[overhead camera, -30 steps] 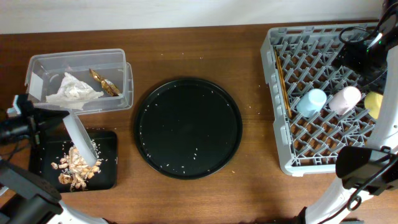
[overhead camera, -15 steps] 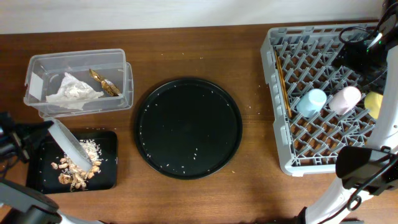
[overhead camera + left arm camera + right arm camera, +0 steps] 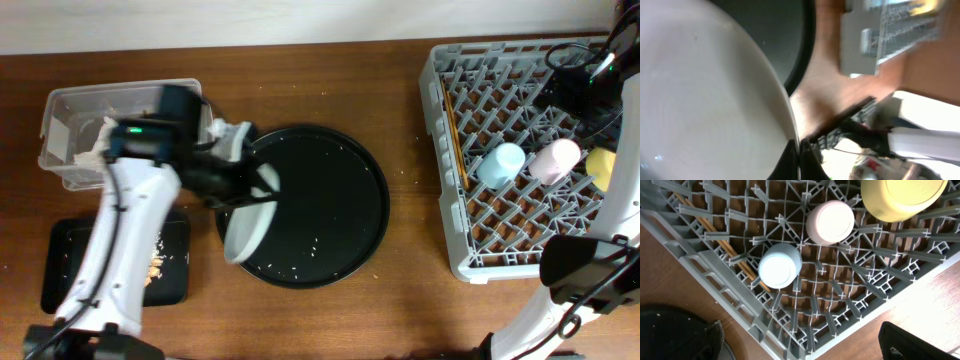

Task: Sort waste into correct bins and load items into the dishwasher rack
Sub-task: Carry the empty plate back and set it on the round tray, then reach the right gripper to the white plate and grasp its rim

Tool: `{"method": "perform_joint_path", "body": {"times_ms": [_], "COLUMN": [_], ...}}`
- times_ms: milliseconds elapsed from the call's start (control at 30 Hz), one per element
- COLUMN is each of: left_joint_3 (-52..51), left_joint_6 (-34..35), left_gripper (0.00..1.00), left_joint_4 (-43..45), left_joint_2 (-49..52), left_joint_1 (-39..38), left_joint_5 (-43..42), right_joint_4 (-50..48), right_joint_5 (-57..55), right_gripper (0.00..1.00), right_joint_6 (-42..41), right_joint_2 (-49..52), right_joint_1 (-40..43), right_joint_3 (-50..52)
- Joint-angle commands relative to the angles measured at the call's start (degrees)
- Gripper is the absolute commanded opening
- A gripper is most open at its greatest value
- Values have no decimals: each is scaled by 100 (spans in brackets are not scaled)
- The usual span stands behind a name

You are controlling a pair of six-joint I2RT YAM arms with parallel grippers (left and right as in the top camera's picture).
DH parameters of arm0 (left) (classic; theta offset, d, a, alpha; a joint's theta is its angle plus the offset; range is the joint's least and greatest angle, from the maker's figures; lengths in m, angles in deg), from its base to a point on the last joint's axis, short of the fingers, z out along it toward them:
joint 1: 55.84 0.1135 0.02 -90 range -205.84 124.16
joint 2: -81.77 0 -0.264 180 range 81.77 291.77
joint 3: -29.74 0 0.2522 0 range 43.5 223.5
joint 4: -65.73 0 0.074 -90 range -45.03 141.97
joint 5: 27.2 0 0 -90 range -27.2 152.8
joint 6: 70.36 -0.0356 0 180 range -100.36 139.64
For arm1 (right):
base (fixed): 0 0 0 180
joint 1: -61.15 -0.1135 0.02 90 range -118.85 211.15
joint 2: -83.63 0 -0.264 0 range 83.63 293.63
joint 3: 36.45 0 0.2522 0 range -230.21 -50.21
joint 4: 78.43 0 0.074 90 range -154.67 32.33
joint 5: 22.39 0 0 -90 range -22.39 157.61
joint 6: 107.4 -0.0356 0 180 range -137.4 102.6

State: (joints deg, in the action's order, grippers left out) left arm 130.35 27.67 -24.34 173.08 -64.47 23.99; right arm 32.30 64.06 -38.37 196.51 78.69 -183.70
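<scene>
Next, my right gripper grabs the plate's free rim point(image 3: 246, 252), clear of the left gripper, to stand the plate on its edge in the dishwasher rack point(image 3: 455, 200).
My left gripper point(image 3: 258, 188) is shut on the rim of the pale grey-green plate point(image 3: 243, 228) and holds it tilted over the left part of the round black tray point(image 3: 330, 210). In the left wrist view the fingers point(image 3: 799, 161) pinch the plate point(image 3: 705, 100). The dishwasher rack point(image 3: 455, 200) holds the light-blue cup point(image 3: 501, 164), pink cup point(image 3: 555, 158), yellow bowl point(image 3: 603, 165) and chopsticks point(image 3: 455, 135). My right gripper point(image 3: 805, 347) is open and empty above the rack's edge point(image 3: 740, 305). The napkin point(image 3: 95, 150) lies in the clear box point(image 3: 60, 110). The wrapper is hidden by my arm. Food scraps point(image 3: 155, 265) lie in the shallow black tray point(image 3: 60, 270).
A few rice grains lie on the round black tray and on the wood near the rack. My left arm crosses over the clear box and the shallow tray. The right arm point(image 3: 590, 70) hangs over the rack's far right corner.
My left arm has swung right from the shallow black tray, carrying the plate to over the round tray's left side. The right arm has not moved.
</scene>
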Motion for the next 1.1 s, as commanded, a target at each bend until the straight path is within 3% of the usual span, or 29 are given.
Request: {"method": "perform_joint_path", "body": {"times_ms": [0, 100, 167, 367, 400, 433, 467, 567, 667, 700, 833, 933, 1067], "left_joint_3": [17, 17, 17, 17, 17, 17, 20, 160, 492, 492, 485, 485, 485], "left_joint_6": [1963, 2481, 2479, 2586, 2583, 2583, 2583, 2583, 2583, 2581, 2581, 2581, 2581], "left_gripper": [1, 1, 1, 1, 15, 55, 69, 78, 82, 99, 99, 99, 99], "left_joint_4": [1169, 1974, 2428, 2669, 2664, 2664, 2667, 2422, 1386, 1145, 70, -107, -160], "left_joint_2": [-52, 175, 518, 1685, 1777, 1801, 1797, 1626, 361, -57, -566, -566, -566], "left_joint_1": [-1856, -2979, -3373, -3554, -3552, -3552, -3552, -3473, -2090, -1388, 1456, 2389, 2531], "left_joint_5": [2365, 3995, 4439, 4507, 4446, 4356, 4356, 4382, 4903, 5042, 5171, 5171, 5171], "right_joint_4": [33, 31, 31, 31, 31, 31, 31, 31, 31, 31, 31, 28, -256], "right_joint_5": [-11, -11, -11, -11, -11, -11, -11, -11, -11, -11, -11, -11, 107], "right_gripper": [98, 98, 98, 98, 98, 98, 98, 98, 98, 98, 98, 98, 98], "right_joint_6": [-37, -37, -37, -37, -37, -37, -37, -37, -37, -37, -37, -37, -310], "right_joint_2": [-61, -61, -61, -61, -61, -61, -61, -61, -61, -61, -61, -61, -61], "right_joint_1": [-22, -22, -22, -22, -22, -22, -22, -22, -22, -22, -22, -22, -22], "right_joint_3": [-22, -22, -22, -22, -22, -22, -22, -22, -22, -22, -22, -22, -22]}}
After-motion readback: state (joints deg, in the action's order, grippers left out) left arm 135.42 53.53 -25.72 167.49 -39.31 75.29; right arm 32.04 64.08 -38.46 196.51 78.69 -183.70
